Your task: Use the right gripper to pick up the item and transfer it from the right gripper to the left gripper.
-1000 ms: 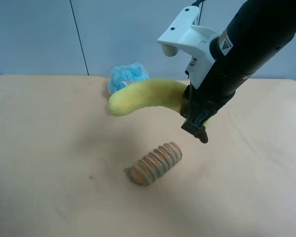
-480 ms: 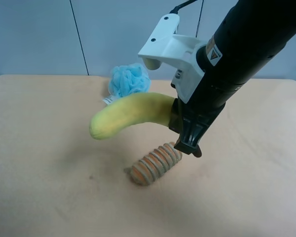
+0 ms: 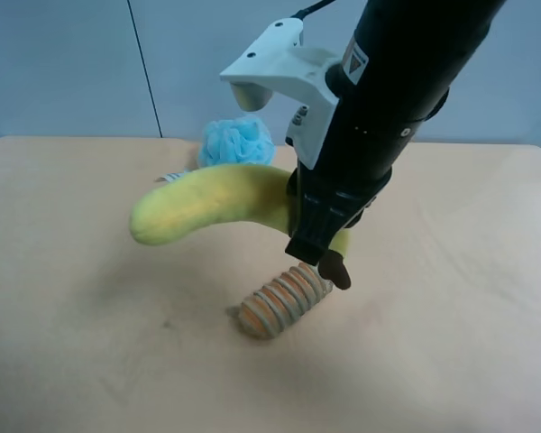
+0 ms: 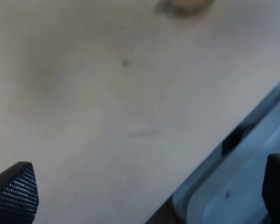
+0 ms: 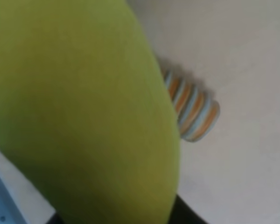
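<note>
Next, my left gripper grabs the banana by its bare rounded end (image 3: 167, 215), since the black claw of my right gripper covers the banana near its stem.
The yellow plush banana (image 3: 207, 200) hangs in the air above the table, held near its stem end. My right gripper (image 3: 320, 244), a black claw with a white housing on a thick round black arm, is shut on it. The banana's brown stem tip (image 3: 336, 269) pokes out below the claw. In the right wrist view the banana (image 5: 79, 107) fills most of the frame. My left gripper (image 4: 144, 196) is open with nothing between its fingertips (image 4: 16, 189), over bare table near an edge. Only a tip of it shows in the exterior high view.
The orange-and-grey striped roll (image 3: 284, 299) lies on the table just under the banana's stem end, and it also shows in the right wrist view (image 5: 191, 109). A light-blue bath pouf (image 3: 237, 142) sits at the table's far side. The table (image 3: 90, 343) is tan.
The right arm has carried the banana toward the exterior high view's left and slightly down, now over the striped roll. The roll and pouf have not moved.
</note>
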Action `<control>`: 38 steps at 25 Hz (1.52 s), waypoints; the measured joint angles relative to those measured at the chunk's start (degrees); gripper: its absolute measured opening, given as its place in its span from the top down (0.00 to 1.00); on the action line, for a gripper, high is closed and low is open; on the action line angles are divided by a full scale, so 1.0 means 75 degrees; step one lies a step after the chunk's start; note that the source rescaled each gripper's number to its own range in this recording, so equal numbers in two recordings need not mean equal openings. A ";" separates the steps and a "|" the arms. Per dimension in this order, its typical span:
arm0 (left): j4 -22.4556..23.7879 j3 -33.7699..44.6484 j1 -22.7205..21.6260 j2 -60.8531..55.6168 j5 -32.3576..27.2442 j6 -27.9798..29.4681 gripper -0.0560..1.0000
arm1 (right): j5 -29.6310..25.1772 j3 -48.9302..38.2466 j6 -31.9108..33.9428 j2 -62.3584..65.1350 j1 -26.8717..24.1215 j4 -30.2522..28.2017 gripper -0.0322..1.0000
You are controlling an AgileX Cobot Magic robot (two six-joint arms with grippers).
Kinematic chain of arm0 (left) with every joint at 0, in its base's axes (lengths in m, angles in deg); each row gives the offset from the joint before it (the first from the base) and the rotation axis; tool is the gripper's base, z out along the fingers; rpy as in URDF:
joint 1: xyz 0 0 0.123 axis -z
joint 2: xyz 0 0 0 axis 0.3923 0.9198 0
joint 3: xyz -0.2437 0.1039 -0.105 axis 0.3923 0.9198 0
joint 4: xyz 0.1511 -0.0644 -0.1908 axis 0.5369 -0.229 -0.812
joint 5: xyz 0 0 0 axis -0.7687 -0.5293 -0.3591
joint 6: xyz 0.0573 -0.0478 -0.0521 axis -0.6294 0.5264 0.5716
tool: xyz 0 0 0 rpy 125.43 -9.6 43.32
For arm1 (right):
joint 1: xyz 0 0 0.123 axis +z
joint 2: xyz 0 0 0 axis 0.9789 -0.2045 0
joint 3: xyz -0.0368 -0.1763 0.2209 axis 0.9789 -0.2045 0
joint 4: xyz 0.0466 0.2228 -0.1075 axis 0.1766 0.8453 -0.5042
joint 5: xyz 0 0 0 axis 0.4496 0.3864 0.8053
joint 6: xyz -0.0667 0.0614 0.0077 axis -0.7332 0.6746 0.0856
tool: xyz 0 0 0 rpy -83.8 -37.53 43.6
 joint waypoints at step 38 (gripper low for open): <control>0.1240 -0.1777 0.3008 0.4044 0.1558 0.0204 0.05 | -0.0024 0.1253 0.0225 -0.1538 0.0097 0.0875 0.97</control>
